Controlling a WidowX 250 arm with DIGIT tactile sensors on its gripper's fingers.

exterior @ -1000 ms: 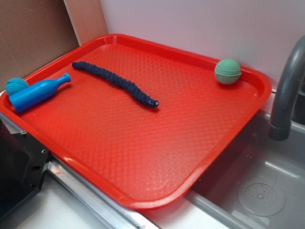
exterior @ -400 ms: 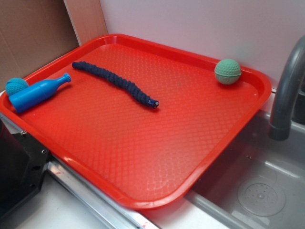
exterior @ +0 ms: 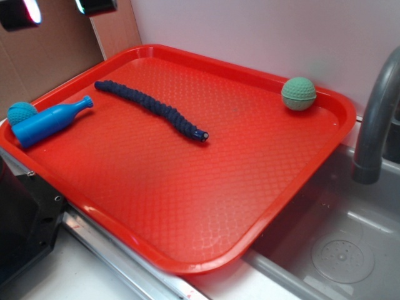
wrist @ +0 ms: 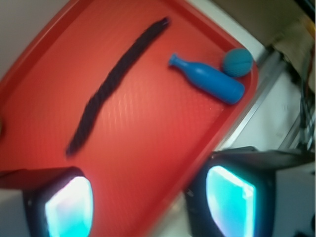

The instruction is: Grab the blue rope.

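Observation:
The blue rope's ends are far apart, so my gripper next needs to grip the blue rope around its middle [exterior: 150, 104] to keep both halves balanced.
The blue rope [exterior: 150, 110], a dark navy braided cord, lies loose across the back left of the red tray [exterior: 187, 206]; the wrist view shows this blue rope [wrist: 111, 84] running diagonally, far below. My gripper [exterior: 57, 9] enters at the exterior view's top left corner, high above the tray's left end, well apart from the rope. In the wrist view the gripper [wrist: 148, 202] stands open, its glowing pads [wrist: 69, 207] wide apart with nothing between them.
A bright blue plastic bottle [exterior: 49, 122] lies at the tray's left end beside a teal ball [exterior: 21, 112]. A green ball [exterior: 299, 94] sits in the back right corner. A grey faucet [exterior: 375, 125] and sink [exterior: 337, 250] are to the right.
My gripper has come into the exterior view at the top left; it was out of view before. The rope, bottle and balls have not moved.

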